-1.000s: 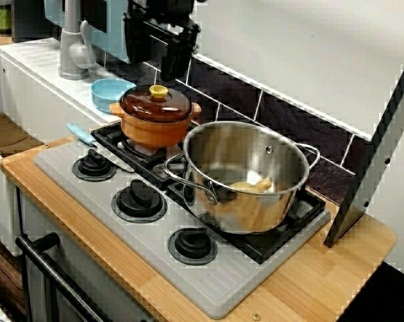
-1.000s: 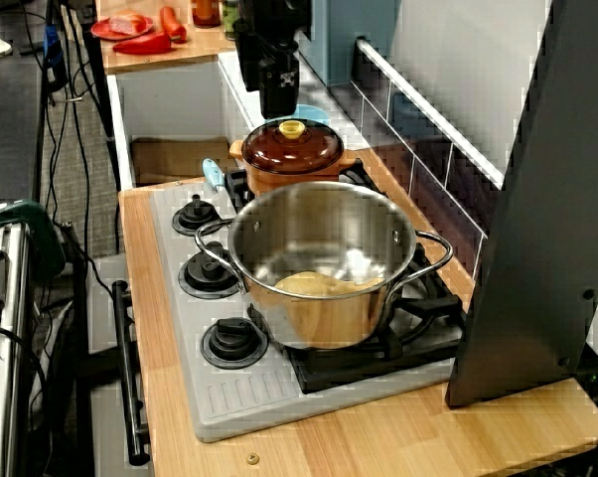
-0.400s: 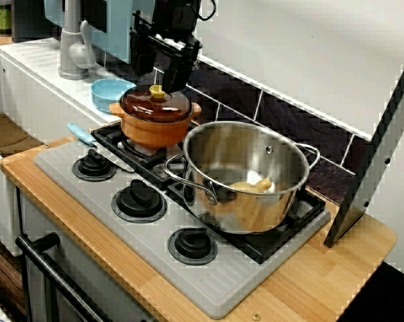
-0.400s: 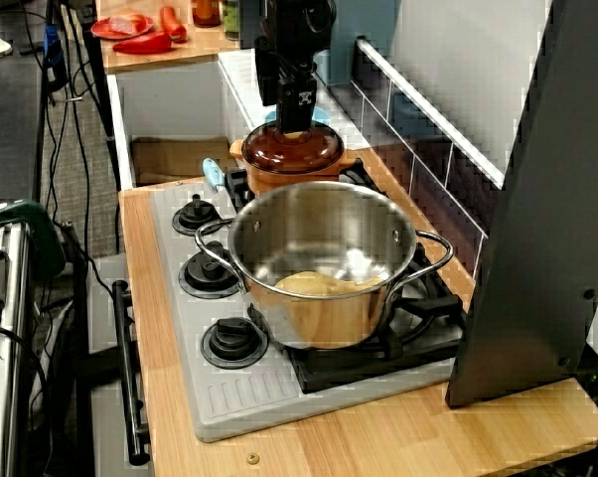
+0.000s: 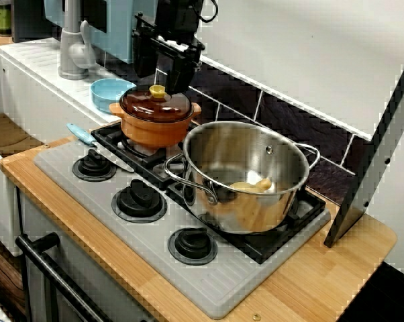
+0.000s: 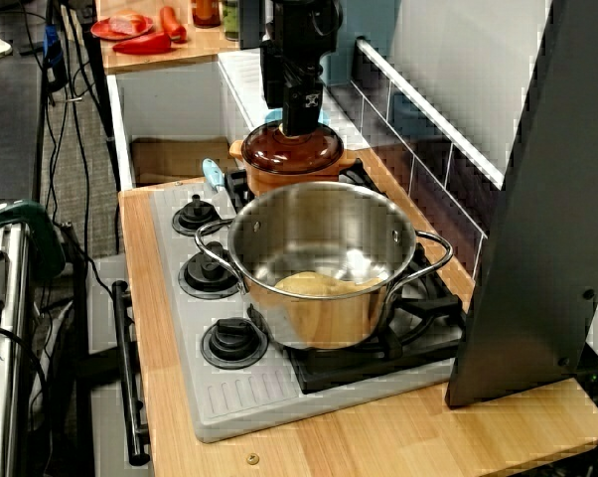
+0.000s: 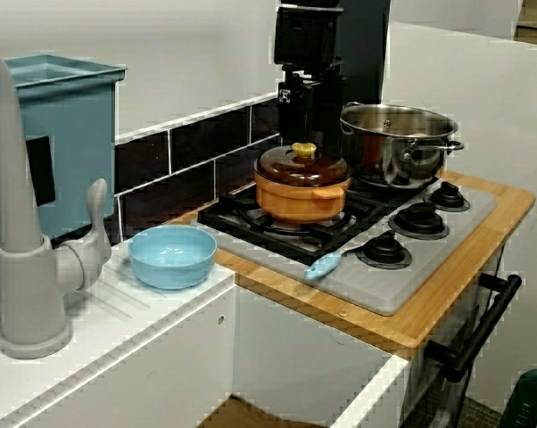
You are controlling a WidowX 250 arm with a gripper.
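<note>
My gripper grabs the brown lid by its yellow knob [image 5: 158, 90] next, to lift the lid off the orange pot [image 5: 155, 131].
My black gripper [image 5: 163, 79] hangs just above the yellow knob [image 5: 158, 90] of a brown lid [image 5: 155, 106] on an orange pot [image 5: 155, 131], which sits on the back left burner. The fingers stand apart on either side of the knob, open and holding nothing. Seen from the right end of the counter, the gripper [image 6: 299, 121] hides the knob. From the sink side, the gripper [image 7: 306, 130] is a small gap above the knob [image 7: 304, 150], not touching it.
A large steel pot [image 5: 256, 208] with a yellowish item [image 5: 250, 186] inside stands right beside the orange pot. A blue bowl [image 5: 108, 92] and a grey faucet [image 5: 71, 47] are left of the stove. A blue-handled utensil [image 5: 81, 134] lies by the stove knobs [image 5: 93, 164].
The gripper has come down and shifted over the orange pot's lid, ending close above the yellow knob. The pots have not moved.
</note>
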